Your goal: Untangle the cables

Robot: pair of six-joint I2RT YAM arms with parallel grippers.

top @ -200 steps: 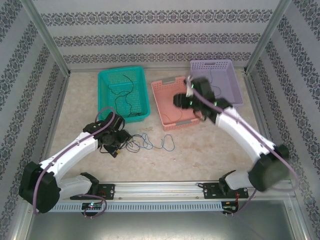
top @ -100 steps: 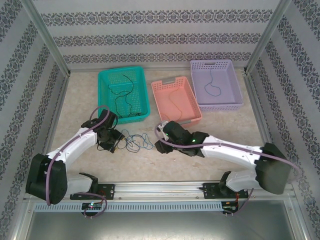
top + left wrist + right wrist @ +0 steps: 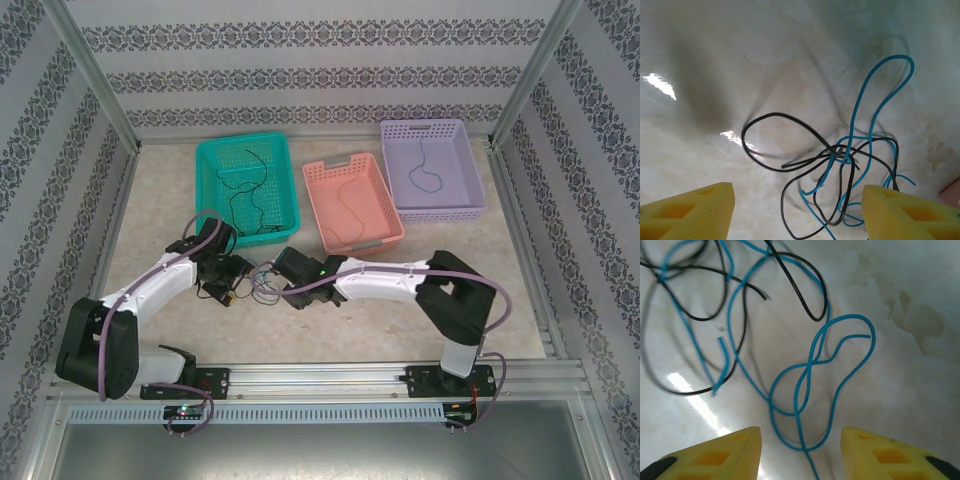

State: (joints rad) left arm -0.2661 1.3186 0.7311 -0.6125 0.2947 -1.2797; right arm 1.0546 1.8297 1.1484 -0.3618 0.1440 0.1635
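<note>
I will grab the blue cable's twisted loop next with my right gripper, at its outer piece (image 3: 834,401), which is clear of black cable. This is to untangle it.
The cables on the table form one tangle (image 3: 262,287) of thin black and blue wires between my two grippers. My left gripper (image 3: 236,278) stands on its left and my right gripper (image 3: 283,272) on its right. In the left wrist view the left gripper (image 3: 797,220) is open above a knot where a black cable (image 3: 775,114) and a blue cable (image 3: 854,115) cross. The right gripper (image 3: 800,455) is open too, over a twisted blue cable loop (image 3: 847,317), with a black cable (image 3: 816,318) further off. Neither holds anything.
At the back stand three baskets: a teal basket (image 3: 213,150) with a black cable (image 3: 250,190) in it, a pink basket (image 3: 340,165) holding a pale cable, and a purple basket (image 3: 430,125) holding a blue one. Patterned walls close in both sides.
My right arm has swung from over the pink basket down and left to the tangle on the table. My left gripper has stayed at the tangle's left side.
</note>
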